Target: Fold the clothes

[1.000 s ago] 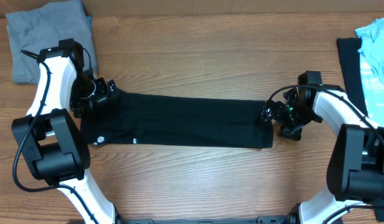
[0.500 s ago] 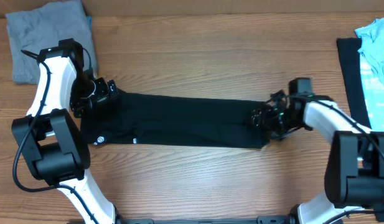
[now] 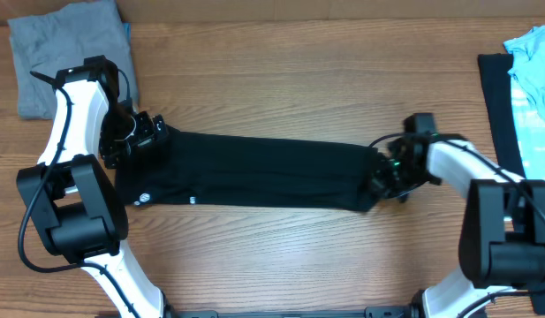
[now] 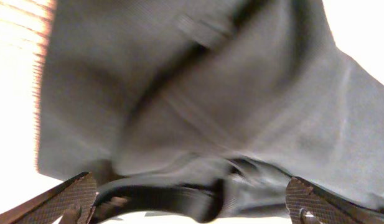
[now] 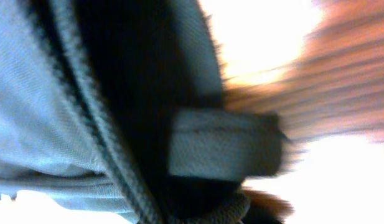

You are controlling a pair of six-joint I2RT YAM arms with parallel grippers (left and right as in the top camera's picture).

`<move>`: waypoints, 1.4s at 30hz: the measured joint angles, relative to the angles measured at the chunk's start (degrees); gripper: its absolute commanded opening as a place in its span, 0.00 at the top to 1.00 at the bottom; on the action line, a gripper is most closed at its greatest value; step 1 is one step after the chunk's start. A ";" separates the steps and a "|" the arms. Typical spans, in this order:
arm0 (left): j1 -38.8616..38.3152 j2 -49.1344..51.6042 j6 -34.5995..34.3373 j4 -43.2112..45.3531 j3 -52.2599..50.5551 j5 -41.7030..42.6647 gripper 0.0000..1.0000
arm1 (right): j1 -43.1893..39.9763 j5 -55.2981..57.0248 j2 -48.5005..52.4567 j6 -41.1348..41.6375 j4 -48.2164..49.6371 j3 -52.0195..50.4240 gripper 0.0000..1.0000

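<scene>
My right gripper should keep hold of the black T-shirt's bunched end (image 3: 360, 198) and rise about 6 cm first, then let go. For now, it's too early to open the fingers.
The black T-shirt (image 3: 254, 172) lies folded into a long strip across the table, its small white logo (image 3: 143, 198) at the lower left. My left gripper (image 3: 140, 132) rests at the strip's upper left end. In the left wrist view it (image 4: 192, 202) stands open, its fingertips (image 4: 73, 196) far apart with a ridge of shirt fabric (image 4: 210, 93) between them. My right gripper (image 3: 381, 177) is at the strip's right end, shut on the cloth, and the edge there is slightly bunched. The right wrist view is filled with blurred shirt fabric (image 5: 67, 93) very close up.
A grey garment (image 3: 69, 53) lies folded flat at the back left corner. A light blue garment (image 3: 533, 71) rests on another black one (image 3: 495, 97) at the right edge. Bare wood (image 3: 272, 79) lies behind the strip.
My right gripper moved left onto the shirt's right end and shut on it, pulling that edge in a little. The left arm has stayed put and open.
</scene>
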 measured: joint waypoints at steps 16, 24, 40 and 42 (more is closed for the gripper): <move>0.00 0.00 0.00 -0.92 0.00 -0.02 0.00 | -5.07 28.44 0.94 4.11 -23.34 22.93 0.96; 0.00 0.00 0.00 -0.76 0.00 -0.02 0.00 | 8.35 30.77 0.94 4.28 -22.71 24.20 0.96; 0.00 0.00 0.00 -0.81 0.00 -0.02 0.00 | 23.61 25.57 0.94 5.18 -15.67 22.36 0.96; 0.00 0.00 0.00 -0.81 0.00 -0.02 0.00 | 24.65 24.24 0.94 5.75 -14.25 21.55 0.71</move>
